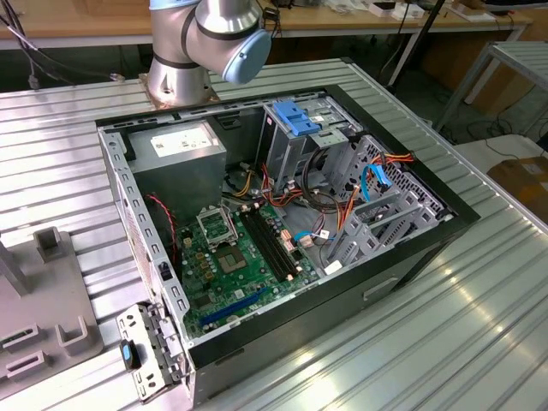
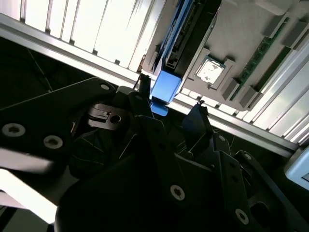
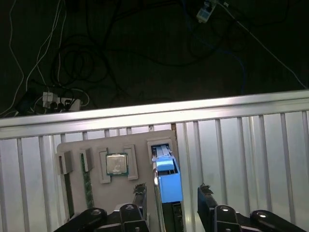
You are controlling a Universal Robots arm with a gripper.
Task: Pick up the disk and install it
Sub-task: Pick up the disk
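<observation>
The disk should be grabbed next by its upright blue bar end (image 3: 170,181) with my gripper, because the sides of the holder's slot close around the disk's lower part.
In both wrist views the disk (image 3: 166,181) stands on edge in a slot of a grey holder plate (image 3: 142,140), its bright blue rail tab (image 2: 164,89) pointing toward the camera. My gripper (image 3: 173,195) is open and straddles that blue end, one dark finger (image 3: 140,193) on each side and a gap between the fingers and the rails. In the second wrist view the gripper (image 2: 170,104) sits just off the tab, with one fingertip (image 2: 143,87) close beside it. The disk's dark body (image 2: 186,43) runs back along the holder.
The holder also carries a processor chip (image 3: 116,164) and a green memory stick (image 3: 86,186). It rests on a ribbed metal table (image 3: 241,145) whose edge drops to a dark floor with cables. The exterior view has the open computer case (image 1: 282,231), its drive cage with a light-blue flap (image 1: 295,117), and the arm's base (image 1: 184,73).
</observation>
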